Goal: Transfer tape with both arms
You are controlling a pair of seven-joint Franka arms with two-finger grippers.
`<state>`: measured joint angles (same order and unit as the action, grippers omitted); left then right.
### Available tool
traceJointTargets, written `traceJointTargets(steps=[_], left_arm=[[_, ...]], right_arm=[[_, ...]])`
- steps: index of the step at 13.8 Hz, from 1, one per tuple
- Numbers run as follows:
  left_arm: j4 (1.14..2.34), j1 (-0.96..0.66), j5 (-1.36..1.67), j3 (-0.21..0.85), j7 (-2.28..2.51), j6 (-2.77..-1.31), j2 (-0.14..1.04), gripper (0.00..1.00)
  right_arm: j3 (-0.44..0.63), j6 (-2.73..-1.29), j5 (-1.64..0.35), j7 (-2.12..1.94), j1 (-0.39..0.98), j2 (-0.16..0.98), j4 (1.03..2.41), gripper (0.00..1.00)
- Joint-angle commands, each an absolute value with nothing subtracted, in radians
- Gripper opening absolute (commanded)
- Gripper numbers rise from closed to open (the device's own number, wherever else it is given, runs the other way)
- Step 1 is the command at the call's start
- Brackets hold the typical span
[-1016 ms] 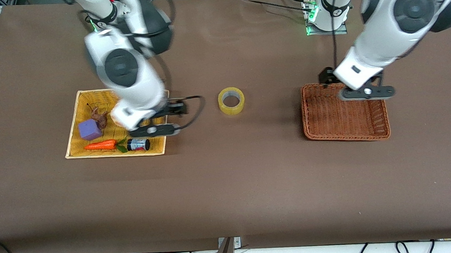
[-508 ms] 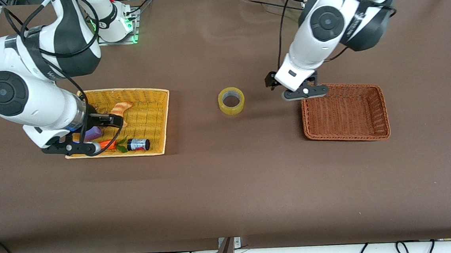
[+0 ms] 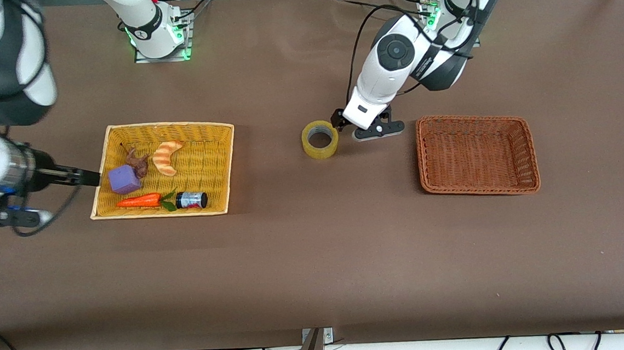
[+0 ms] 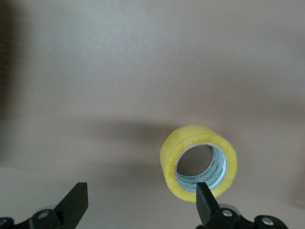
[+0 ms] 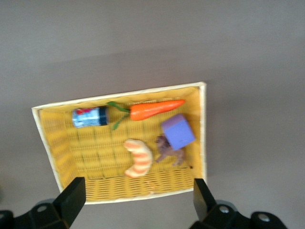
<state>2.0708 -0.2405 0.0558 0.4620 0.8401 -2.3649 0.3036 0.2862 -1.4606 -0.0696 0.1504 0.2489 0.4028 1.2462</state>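
My left gripper is going to transfer the tape into the brown wicker basket, so it needs to pick the tape up by its ring side next.
The tape, a yellowish roll with a grey core, lies flat on the brown table between the two baskets. In the left wrist view it sits just ahead of one fingertip. My left gripper is low beside the tape, toward the left arm's end, open and empty. My right gripper is up over the table off the yellow basket's end, toward the right arm's end. It is open and empty, with the yellow basket in its view.
The yellow basket holds a striped croissant toy, a purple cube, a brown figure, a carrot and a small can. A brown wicker basket stands toward the left arm's end.
My left gripper has moved from over the brown basket down to beside the tape. My right arm has swung off the yellow basket toward the right arm's end of the table.
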Motion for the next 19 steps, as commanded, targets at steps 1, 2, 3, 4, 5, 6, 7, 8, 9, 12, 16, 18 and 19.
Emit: traceJointTargets(steps=[1, 2, 3, 4, 5, 6, 7, 8, 9, 12, 16, 18, 19], left_arm=[[2.066, -0.252, 0.078, 0.463, 0.844, -2.413, 0.362, 1.00], [2.063, -0.273, 0.080, 0.463, 0.844, -2.439, 0.394, 1.00], [2.060, -0.296, 0.081, 0.463, 0.845, -2.469, 0.423, 1.00], [2.060, -0.316, 0.081, 0.462, 0.866, -2.497, 0.451, 1.00], [2.056, -0.333, 0.077, 0.459, 0.896, -2.526, 0.480, 1.00], [2.056, -0.344, 0.075, 0.456, 0.905, -2.549, 0.495, 1.00], [2.056, -0.344, 0.074, 0.451, 0.905, -2.560, 0.505, 1.00], [2.056, -0.345, 0.074, 0.448, 0.904, -2.562, 0.514, 0.97], [2.056, -0.345, 0.074, 0.446, 0.904, -2.563, 0.517, 0.88], [2.056, -0.350, 0.074, 0.446, 0.904, -2.563, 0.523, 0.47], [2.056, -0.351, 0.075, 0.442, 0.899, -2.563, 0.535, 0.00], [2.056, -0.351, 0.075, 0.434, 0.894, -2.563, 0.535, 0.00], [2.056, -0.351, 0.072, 0.427, 0.891, -2.562, 0.531, 0.00]], right_arm=[[0.195, -1.457, -0.081, 0.124, 0.112, 0.278, 1.343, 1.00], [0.169, -1.480, -0.074, 0.124, 0.080, 0.218, 1.398, 1.00], [0.137, -1.502, -0.066, 0.124, 0.046, 0.163, 1.446, 1.00], [0.102, -1.505, -0.066, 0.124, -0.012, 0.111, 1.486, 1.00], [0.065, -1.505, -0.067, 0.114, -0.053, 0.080, 1.503, 1.00], [0.043, -1.506, -0.067, 0.100, -0.080, 0.069, 1.500, 1.00], [0.022, -1.505, -0.048, 0.051, -0.086, 0.054, 1.502, 1.00], [-0.001, -1.484, -0.026, 0.004, -0.092, 0.032, 1.517, 1.00], [-0.015, -1.467, -0.018, -0.009, -0.107, 0.014, 1.547, 1.00], [-0.025, -1.476, -0.012, -0.009, -0.124, 0.011, 1.572, 1.00], [-0.018, -1.465, -0.008, -0.017, -0.127, 0.072, 1.523, 1.00], [-0.020, -1.465, 0.015, -0.017, -0.124, 0.077, 1.523, 1.00], [-0.020, -1.463, 0.020, -0.017, -0.124, 0.075, 1.523, 1.00]])
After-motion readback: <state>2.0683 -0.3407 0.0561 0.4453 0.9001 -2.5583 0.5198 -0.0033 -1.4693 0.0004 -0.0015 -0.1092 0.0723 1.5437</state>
